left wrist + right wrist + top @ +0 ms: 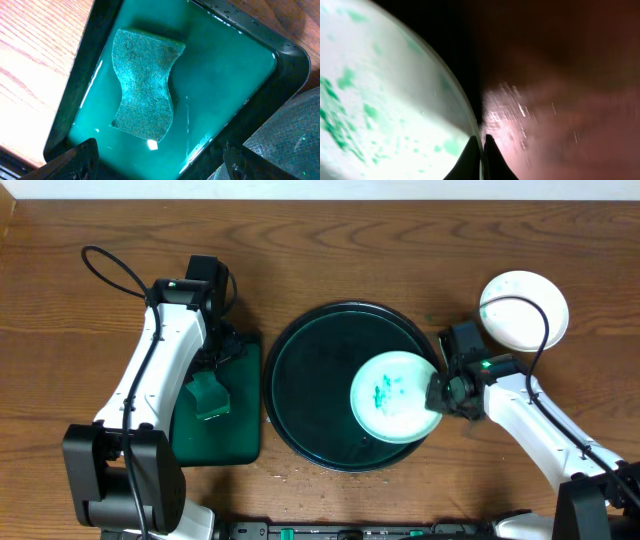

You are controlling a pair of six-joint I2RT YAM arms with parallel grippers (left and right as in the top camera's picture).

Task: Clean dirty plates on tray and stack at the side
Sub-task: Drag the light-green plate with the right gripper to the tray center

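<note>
I should next grab the green sponge with my left gripper across its narrow middle [207, 393] [144, 86], so the sponge's broad end stays free to wipe the dirty plate.
A white plate [393, 396] smeared with teal marks lies over the right part of the round dark tray [300, 380], its right edge reaching the tray's rim. My right gripper [438, 392] is shut on that edge. In the right wrist view the two fingertips pinch the thin rim of the plate [380, 100] at the gripper [480, 143]. A second white plate [523, 310] rests on the table at the upper right. My left gripper [222, 352] hangs open over the rectangular tray, with a green sponge [145, 85] ahead of the gripper [160, 161] and nothing between the fingers.
The rectangular dark green tray [240, 442] stands left of the round tray and holds teal liquid and the sponge [208, 395]. Its raised rim [290, 55] touches the round tray's side. Cables run from both arms. Bare wooden table lies behind the trays.
</note>
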